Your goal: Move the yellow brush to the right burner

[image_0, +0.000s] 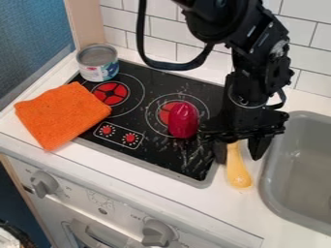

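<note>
The gripper grabs the yellow brush [238,169] by its narrow handle next, to move the brush to the burner with the dark red object.
The black gripper [240,150] hangs over the white counter between the stove and the sink. Its fingers stand apart, open, one at each side of the upper part of the yellow brush [238,169]. A gap shows between the brush and the right finger. The brush points toward the front of the counter, its upper end hidden under the gripper. On the right burner [155,109] lies a shiny dark red oval object [184,120], covering part of the burner's red centre.
An orange cloth [63,115] covers the stove's left edge. Behind it a metal can [98,63] stands at the back left corner. The left burner [111,93] is beside the cloth. A grey sink [300,164] lies to the right, and a tiled wall rises behind.
</note>
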You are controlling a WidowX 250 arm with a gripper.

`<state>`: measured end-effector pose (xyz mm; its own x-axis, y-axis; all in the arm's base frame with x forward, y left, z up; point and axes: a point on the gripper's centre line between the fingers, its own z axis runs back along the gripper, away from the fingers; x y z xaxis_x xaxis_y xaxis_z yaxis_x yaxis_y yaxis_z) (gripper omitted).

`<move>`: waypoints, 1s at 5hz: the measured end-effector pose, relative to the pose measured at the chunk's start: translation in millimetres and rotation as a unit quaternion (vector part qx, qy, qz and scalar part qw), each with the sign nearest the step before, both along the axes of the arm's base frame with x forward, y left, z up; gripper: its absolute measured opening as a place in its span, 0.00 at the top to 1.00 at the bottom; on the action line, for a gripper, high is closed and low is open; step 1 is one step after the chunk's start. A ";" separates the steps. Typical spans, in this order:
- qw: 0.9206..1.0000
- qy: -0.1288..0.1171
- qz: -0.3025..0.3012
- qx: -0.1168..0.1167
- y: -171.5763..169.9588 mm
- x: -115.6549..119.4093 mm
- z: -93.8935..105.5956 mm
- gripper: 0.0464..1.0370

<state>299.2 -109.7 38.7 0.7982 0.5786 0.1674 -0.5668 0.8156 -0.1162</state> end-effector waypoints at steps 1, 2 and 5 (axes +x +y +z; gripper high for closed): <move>1.000 0.001 -0.002 0.007 -0.9 -3.6 -1.3 0.68; 1.000 -0.001 0.001 0.007 -0.5 -9.0 2.1 0.72; 0.993 0.037 0.064 -0.096 8.8 -27.7 32.9 0.72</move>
<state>271.5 -101.0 71.5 0.7226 0.6912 -0.0129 -0.6768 0.7036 -0.2165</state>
